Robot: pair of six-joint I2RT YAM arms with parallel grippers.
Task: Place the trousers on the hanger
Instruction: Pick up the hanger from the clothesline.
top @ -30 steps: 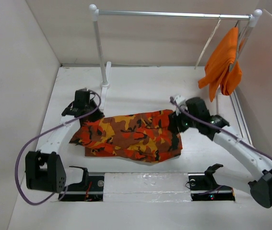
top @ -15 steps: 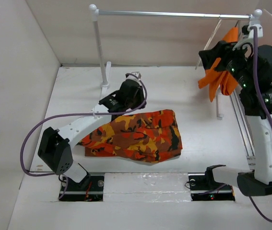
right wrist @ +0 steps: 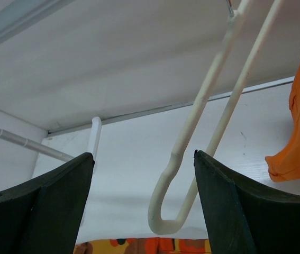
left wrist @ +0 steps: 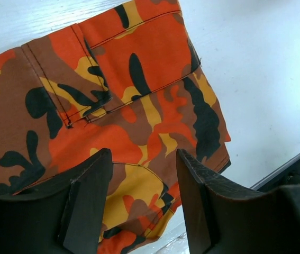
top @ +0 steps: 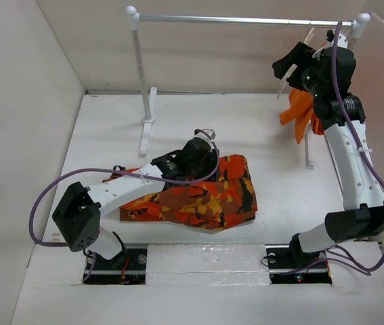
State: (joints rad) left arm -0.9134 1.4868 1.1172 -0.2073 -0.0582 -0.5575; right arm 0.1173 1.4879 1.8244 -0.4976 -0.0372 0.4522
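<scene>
My right gripper grabs the cream hanger by its looped lower end (top: pixel 280 94) (right wrist: pixel 163 216) next, so the hanger's bar stays free to hand to my left gripper.
The camouflage trousers (top: pixel 205 193) lie folded flat on the white table, and they fill the left wrist view (left wrist: pixel 128 106). My left gripper (top: pixel 202 166) hovers over them, open and empty (left wrist: pixel 143 159). The cream hanger (right wrist: pixel 163 228) hangs from the rail at the far right. Only a thin pale bar of it (top: pixel 283 88) shows in the top view. My right gripper (top: pixel 285 64) is raised beside it, open (right wrist: pixel 143 156). The hanger's looped lower end shows between the fingers, nearer the right one, and touches neither.
A silver rail (top: pixel 246 20) on white posts (top: pixel 139 81) spans the back. A plain orange garment (top: pixel 303 108) hangs at its right end, right of the hanger (right wrist: pixel 298 143). White walls enclose the table. The arm bases (top: pixel 120 264) sit at the near edge.
My left gripper has moved from the trousers' back left edge across to their middle right. My right arm has lifted off the trousers and risen to the hanger on the rail.
</scene>
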